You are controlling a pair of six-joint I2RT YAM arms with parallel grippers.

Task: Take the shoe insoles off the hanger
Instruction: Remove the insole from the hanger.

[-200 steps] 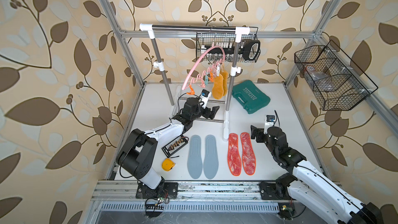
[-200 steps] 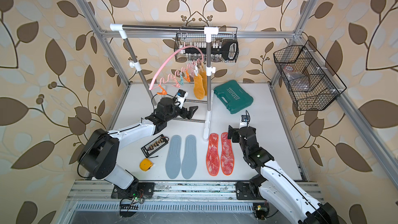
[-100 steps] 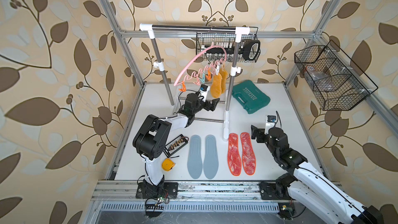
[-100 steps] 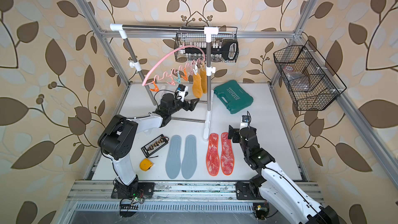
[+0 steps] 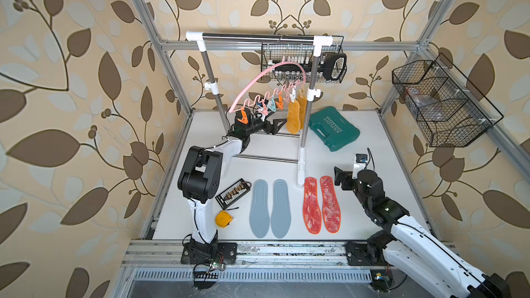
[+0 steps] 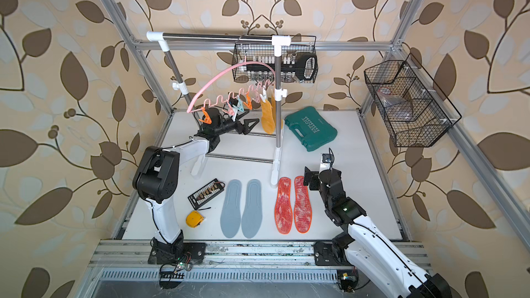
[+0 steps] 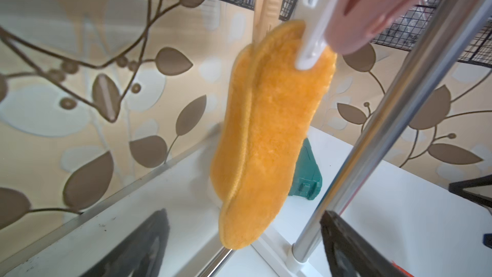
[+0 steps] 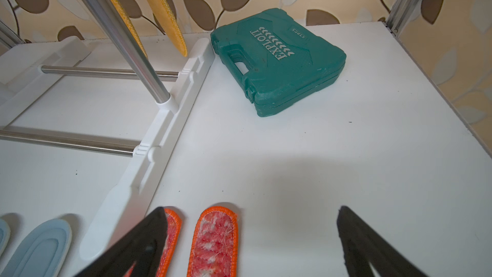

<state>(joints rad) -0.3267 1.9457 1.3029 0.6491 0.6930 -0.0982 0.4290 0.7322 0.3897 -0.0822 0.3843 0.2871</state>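
My left gripper should grip the nearer yellow insole's free lower end, since the clip holds its upper end.
The pink hanger [image 5: 256, 82] hangs tilted from the rack bar by its hook. Two mustard-yellow shoe insoles [image 5: 294, 117] [image 6: 268, 118] dangle from clips at its right end. My left gripper [image 5: 276, 126] [image 6: 248, 126] is open just left of them. In the left wrist view the nearer yellow insole [image 7: 266, 129] has its lower tip showing between the wide-apart fingers of that gripper [image 7: 242, 211]. Two blue-grey insoles [image 5: 269, 210] and two red-orange insoles [image 5: 320, 205] lie flat on the table. My right gripper [image 5: 340, 179] [image 8: 250, 208] is open and empty, low over the red pair's end [image 8: 214, 238].
The steel-and-white garment rack [image 5: 258, 37] stands mid-table, its right post [image 5: 305, 127] close beside the yellow insoles. A green tool case [image 5: 334, 127] lies to the right of it. Wire baskets hang on the back wall [image 5: 301, 64] and right wall [image 5: 441, 104]. A yellow tape measure [image 5: 223, 219] and a black connector strip [image 5: 233, 193] lie front left.
My left arm has swung its elbow back and lower and carried the open gripper up and toward the back wall, close to the hanging yellow insoles. The right arm has hardly moved.
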